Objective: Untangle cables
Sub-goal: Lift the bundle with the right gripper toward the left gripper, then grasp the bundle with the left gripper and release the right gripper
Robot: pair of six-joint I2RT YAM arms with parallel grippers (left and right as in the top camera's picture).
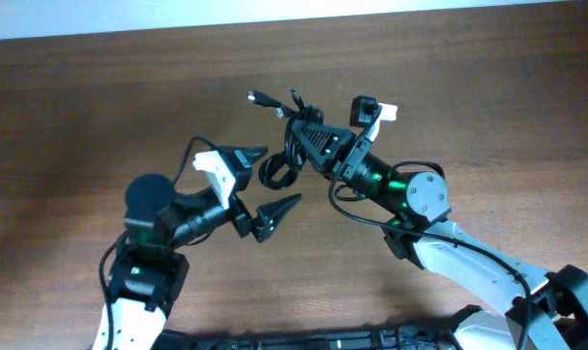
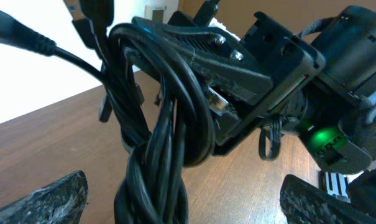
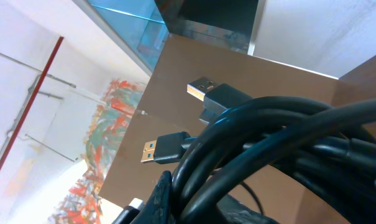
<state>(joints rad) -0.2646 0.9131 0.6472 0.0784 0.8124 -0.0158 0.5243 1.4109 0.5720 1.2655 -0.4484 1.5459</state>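
Note:
My left gripper grabs the cables by the twisted hanging loop next, so the plug ends stay free for my right gripper to untangle.
The cables (image 1: 274, 167) are a bundle of thick black cords lifted off the wooden table (image 1: 99, 107), with plug ends (image 1: 261, 98) sticking out at the top. My right gripper (image 1: 295, 133) is shut on the upper part of the bundle. In the right wrist view the cables (image 3: 281, 140) pass between its jaws (image 3: 219, 202), and two USB plugs (image 3: 206, 90) point away. My left gripper (image 1: 267, 182) stands wide open, one finger on each side of the hanging loop. In the left wrist view the twisted cables (image 2: 156, 143) hang between its fingertips (image 2: 54, 202), apart from both.
The right arm's body with a green light (image 1: 396, 185) reaches in from the lower right. The left arm's base (image 1: 143, 262) sits at the lower left. Bare wooden table spreads to the left and back.

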